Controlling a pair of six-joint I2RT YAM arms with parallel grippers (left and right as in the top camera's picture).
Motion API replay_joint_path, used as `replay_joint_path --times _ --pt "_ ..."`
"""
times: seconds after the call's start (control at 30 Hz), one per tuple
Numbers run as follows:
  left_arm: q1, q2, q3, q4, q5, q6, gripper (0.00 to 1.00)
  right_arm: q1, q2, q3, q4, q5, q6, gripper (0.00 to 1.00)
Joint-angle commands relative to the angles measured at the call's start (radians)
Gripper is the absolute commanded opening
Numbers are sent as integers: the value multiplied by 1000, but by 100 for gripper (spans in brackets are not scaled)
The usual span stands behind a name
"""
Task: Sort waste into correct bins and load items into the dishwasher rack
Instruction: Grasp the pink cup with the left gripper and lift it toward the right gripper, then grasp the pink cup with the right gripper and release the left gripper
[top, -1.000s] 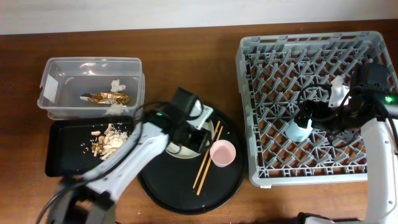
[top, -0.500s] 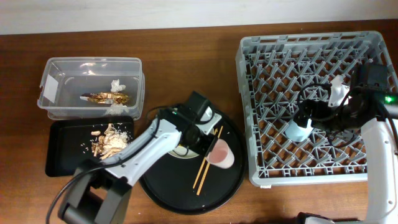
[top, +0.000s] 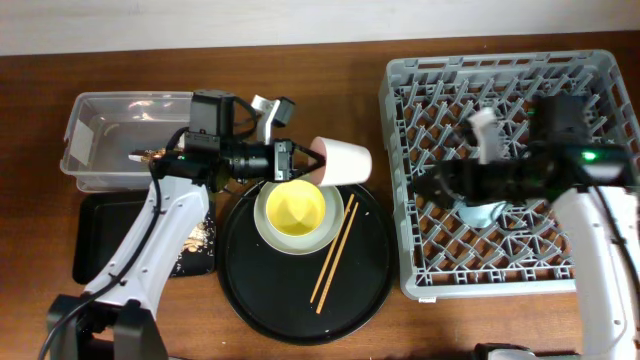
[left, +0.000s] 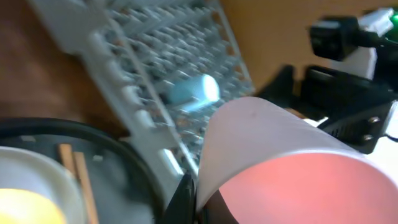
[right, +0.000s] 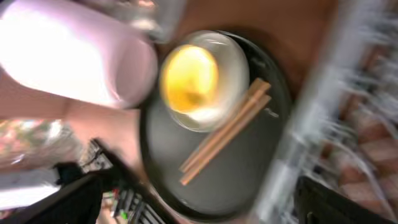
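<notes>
The pink cup needs to go rim-first into the dishwasher rack. My right gripper should grab it next by its base end (top: 360, 164) (right: 135, 71), opposite the cup's held rim.
My left gripper (top: 303, 161) is shut on the rim of the small pink cup (top: 342, 160) and holds it on its side above the round black tray; the cup fills the lower right of the left wrist view (left: 292, 162). The yellow bowl (top: 293, 211) sits inside the grey-green bowl (top: 265, 228). Chopsticks (top: 333, 250) lie on the tray beside them. The blue cup (top: 482, 212) lies in the grey dishwasher rack (top: 392, 100). My right gripper (top: 432, 186) is open over the rack's left part, just left of the blue cup. The right wrist view is blurred.
The clear tub (top: 110, 110) at the far left holds the gold wrapper (top: 148, 155), partly hidden by my left arm. The shallow black tray (top: 100, 240) in front of it holds food scraps (top: 196, 246). The round black tray (top: 370, 280) lies in the middle.
My left gripper has taken the pink cup off the round tray and lifted it up and back. My right gripper has moved left, away from the blue cup.
</notes>
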Motion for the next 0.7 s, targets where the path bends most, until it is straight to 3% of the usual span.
replay_joint_path --times 0.0,0.23,0.5,0.67 --pt "-11 11 10 27 203 -26 0 88 26 -16 66 -234 -43 99" --pt "-11 11 10 28 285 -27 0 245 49 -16 227 -340 -43 99" --pt "-11 11 10 28 299 -27 0 263 50 -16 284 -409 -43 74" --pt "-11 11 10 28 324 -27 0 263 50 -16 293 -409 -43 73"
